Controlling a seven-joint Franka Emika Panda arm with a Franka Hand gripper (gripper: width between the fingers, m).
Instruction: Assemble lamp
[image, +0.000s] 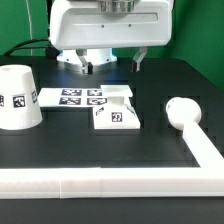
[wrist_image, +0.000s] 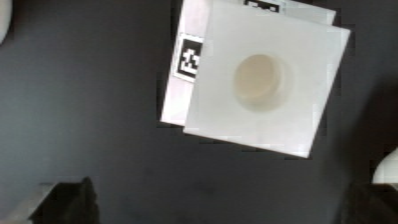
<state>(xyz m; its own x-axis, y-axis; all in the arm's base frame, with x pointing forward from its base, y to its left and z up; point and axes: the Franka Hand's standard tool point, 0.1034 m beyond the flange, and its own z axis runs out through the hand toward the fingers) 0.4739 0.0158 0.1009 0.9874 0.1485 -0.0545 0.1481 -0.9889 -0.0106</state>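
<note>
My fingers are short of the lamp base and would miss it, so it is too early to close; my gripper should move down about 5 cm and about 2 cm across toward the lamp base first.
The square lamp base (image: 117, 117) lies on the black table by the marker board, tag up. In the wrist view the base (wrist_image: 258, 85) shows its round socket hole, up and to the right of the centre. The cup-like shade (image: 18, 98) stands at the exterior view's left. The ball-topped bulb (image: 183, 110) lies at the exterior view's right. My gripper (image: 113, 63) hangs open and empty above and behind the base. In the wrist view the gripper (wrist_image: 217, 205) shows only its dark fingertips (wrist_image: 68, 200), wide apart, with bare table between them.
The marker board (image: 80, 98) lies flat between the shade and the base. A long white rail (image: 110, 182) runs along the front edge and turns back along the exterior view's right side, close to the bulb.
</note>
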